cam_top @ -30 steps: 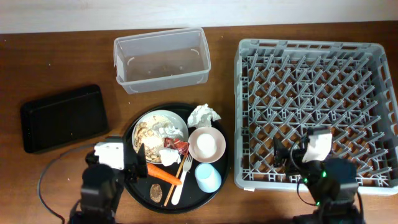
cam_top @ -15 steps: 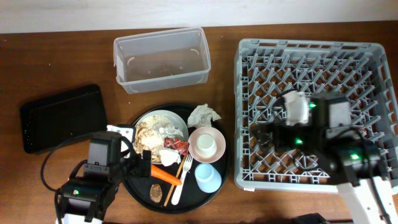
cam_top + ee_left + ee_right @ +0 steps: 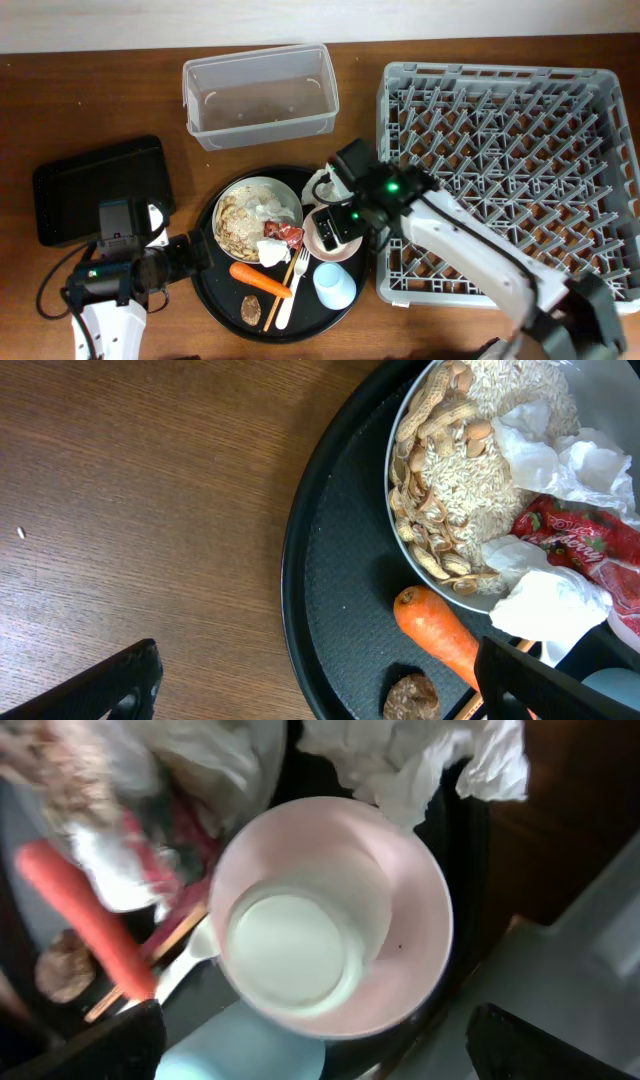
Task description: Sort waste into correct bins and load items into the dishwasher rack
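Observation:
The white cup's opening should stay free for loading it into the rack, so my right gripper should next grab the cup across its sides by its exposed base.
My right gripper (image 3: 335, 228) (image 3: 320, 1050) is open above the pink bowl (image 3: 420, 950), which holds a white cup (image 3: 290, 945). A pale blue cup (image 3: 333, 286) lies in front of the bowl. My left gripper (image 3: 195, 255) (image 3: 320, 690) is open and empty, straddling the round tray's left rim. The carrot (image 3: 435, 625) and the brown lump (image 3: 410, 698) lie to its right. The plate (image 3: 232, 200) holds beige food (image 3: 500, 450), napkins (image 3: 560, 450) and a red wrapper (image 3: 580, 540). A fork (image 3: 295, 285) and chopsticks (image 3: 272, 312) lie by the carrot.
The round black tray (image 3: 225, 290) sits at front centre. The grey rack (image 3: 510, 180) stands to its right, the clear tub (image 3: 260, 95) behind it and the shallow black tray (image 3: 100, 190) at left. Another napkin (image 3: 325, 185) lies behind the bowl.
My right arm has swung left from over the rack to above the pink bowl. My left arm has drawn back left, from over the tray to its left rim.

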`<state>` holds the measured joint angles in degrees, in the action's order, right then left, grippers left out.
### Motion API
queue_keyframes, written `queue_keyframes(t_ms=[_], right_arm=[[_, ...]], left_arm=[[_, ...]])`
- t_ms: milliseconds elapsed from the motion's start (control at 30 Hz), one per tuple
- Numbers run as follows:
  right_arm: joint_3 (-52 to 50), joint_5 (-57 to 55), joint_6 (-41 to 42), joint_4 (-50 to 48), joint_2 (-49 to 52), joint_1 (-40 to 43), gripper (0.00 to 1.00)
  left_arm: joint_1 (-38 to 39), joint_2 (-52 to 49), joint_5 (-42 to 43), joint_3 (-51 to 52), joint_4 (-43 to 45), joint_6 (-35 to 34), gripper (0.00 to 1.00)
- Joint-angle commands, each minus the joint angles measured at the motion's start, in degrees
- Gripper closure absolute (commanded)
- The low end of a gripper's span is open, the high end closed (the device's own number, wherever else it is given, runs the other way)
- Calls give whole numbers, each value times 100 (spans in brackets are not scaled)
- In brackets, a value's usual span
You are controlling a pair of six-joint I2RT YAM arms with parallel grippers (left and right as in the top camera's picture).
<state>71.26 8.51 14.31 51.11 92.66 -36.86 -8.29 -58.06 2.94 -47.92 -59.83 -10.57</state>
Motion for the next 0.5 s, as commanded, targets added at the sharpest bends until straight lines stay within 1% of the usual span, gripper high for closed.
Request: queue_keyframes(t_ms=[0, 33, 100, 167, 200, 233, 367, 467], right_arm=[[116, -192, 319, -149, 450, -107, 1], [116, -203, 319, -262, 588, -221, 4], [116, -566, 492, -273, 658, -396, 4], [105, -933, 621, -273, 785, -553, 12], [105, -929, 621, -271, 826, -557, 18], [101, -931, 621, -271, 883, -555, 22], [101, -1187, 767, -402, 909, -555, 21], [101, -1209, 763, -625, 909, -555, 11]], left_arm=[[-31, -22, 90, -120, -4, -72, 1], [-31, -22, 90, -120, -2, -72, 1], [-31, -22, 90, -120, -2, -72, 1], [-28, -22, 92, -120, -4, -72, 1], [-28, -22, 90, -120, -4, -72, 1], [-31, -22, 90, -120, -4, -72, 1], [-28, -22, 92, -120, -7, -72, 1], [-31, -22, 90, -120, -7, -72, 1]])
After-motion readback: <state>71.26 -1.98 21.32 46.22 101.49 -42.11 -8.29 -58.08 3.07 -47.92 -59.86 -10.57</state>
